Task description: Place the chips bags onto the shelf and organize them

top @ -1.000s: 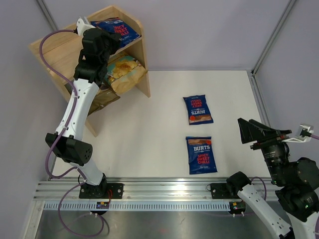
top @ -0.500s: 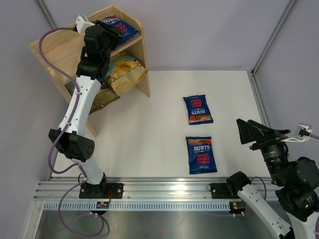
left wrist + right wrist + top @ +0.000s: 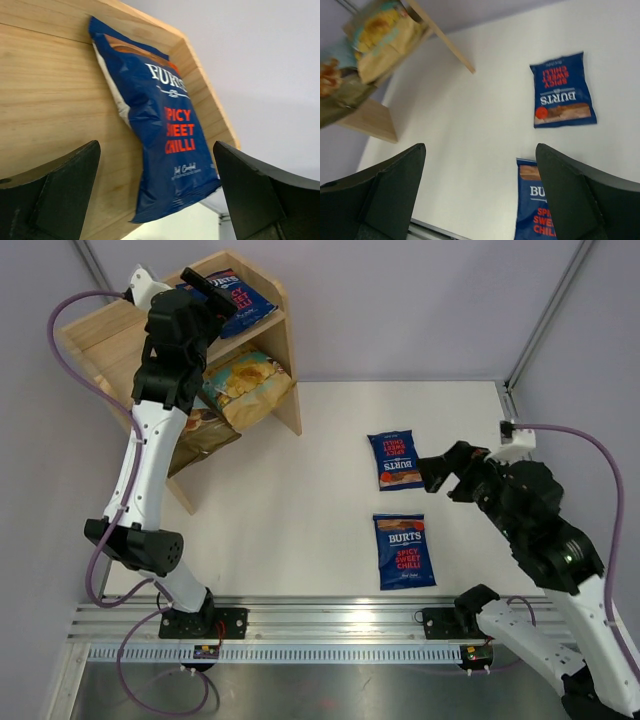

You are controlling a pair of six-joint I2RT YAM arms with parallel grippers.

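My right gripper grabs the farther blue bag by the side edge away from the shelf next, leaving the bag's BURTS end free for my left gripper.
The wooden shelf [image 3: 100, 340] stands at the far left. One dark blue chips bag [image 3: 243, 302] lies on its top tier, and my left gripper [image 3: 205, 295] hovers open just left of it, holding nothing. The left wrist view shows that bag [image 3: 160, 125] flat on the wood between the spread fingers of that gripper [image 3: 156, 145]. A tan-yellow bag [image 3: 245, 385] and an olive bag [image 3: 200, 435] sit on the lower tier. Two blue bags [image 3: 397, 460] [image 3: 404, 550] lie on the table. My right gripper [image 3: 445, 475] is open, above the table just right of them.
The right wrist view shows both table bags [image 3: 562, 90] [image 3: 540, 210] and the shelf's lower tier [image 3: 370, 120] with its bags. A metal rail [image 3: 320, 625] runs along the near edge. Grey walls and a frame post [image 3: 545, 315] bound the table.
My left gripper opened, let go of the blue bag on the top tier and drew back to the left. My right arm swung in from the right edge toward the two table bags.
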